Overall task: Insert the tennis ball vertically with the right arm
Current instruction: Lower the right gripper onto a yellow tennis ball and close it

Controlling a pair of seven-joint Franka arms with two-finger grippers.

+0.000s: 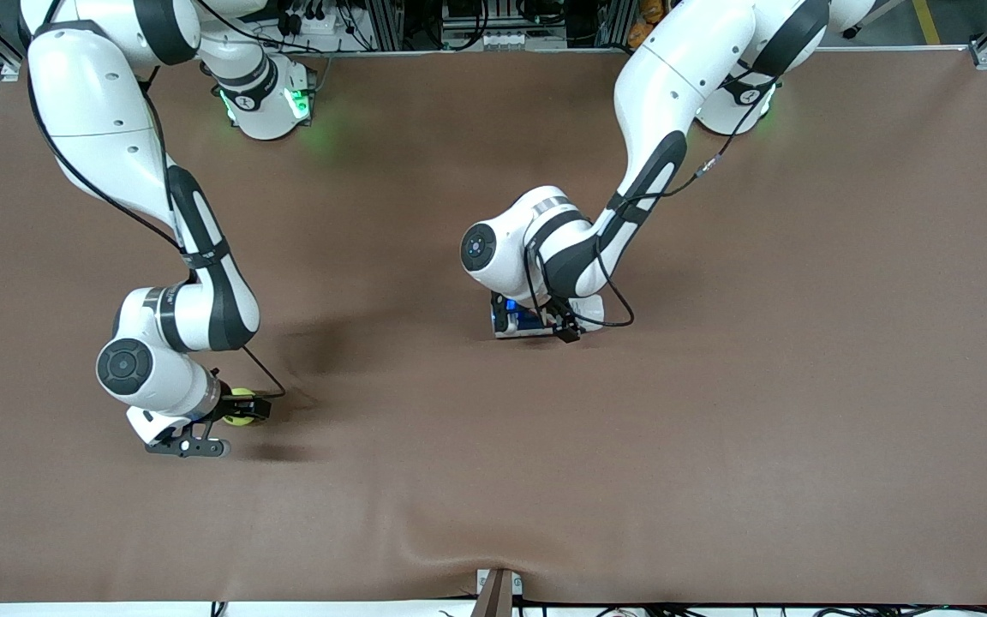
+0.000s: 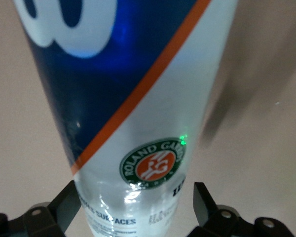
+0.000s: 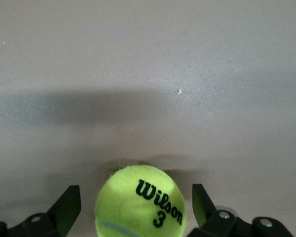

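The tennis ball is between my right gripper's open fingers in the right wrist view, so they should close. Closing now would hold it.
The yellow-green tennis ball point(image 3: 140, 202) rests on the brown table point(image 1: 716, 386) toward the right arm's end, partly covered by the right hand in the front view point(image 1: 241, 408). My right gripper point(image 3: 135, 197) is down around it and open, with a gap between the ball and each of the fingers point(image 3: 69, 202). A blue-and-white tennis ball can point(image 2: 138, 98) with an orange stripe lies between the open fingers point(image 2: 202, 200) of my left gripper point(image 2: 136, 197) near the table's middle. The left hand point(image 1: 536, 322) hides most of the can point(image 1: 521, 319), so I cannot tell if it stands or lies.
Brown cloth covers the whole table, with a slight wrinkle near its front edge point(image 1: 459, 548). A small bracket point(image 1: 498, 591) sticks up at the middle of that edge. Both arm bases point(image 1: 266, 103) stand along the farthest edge.
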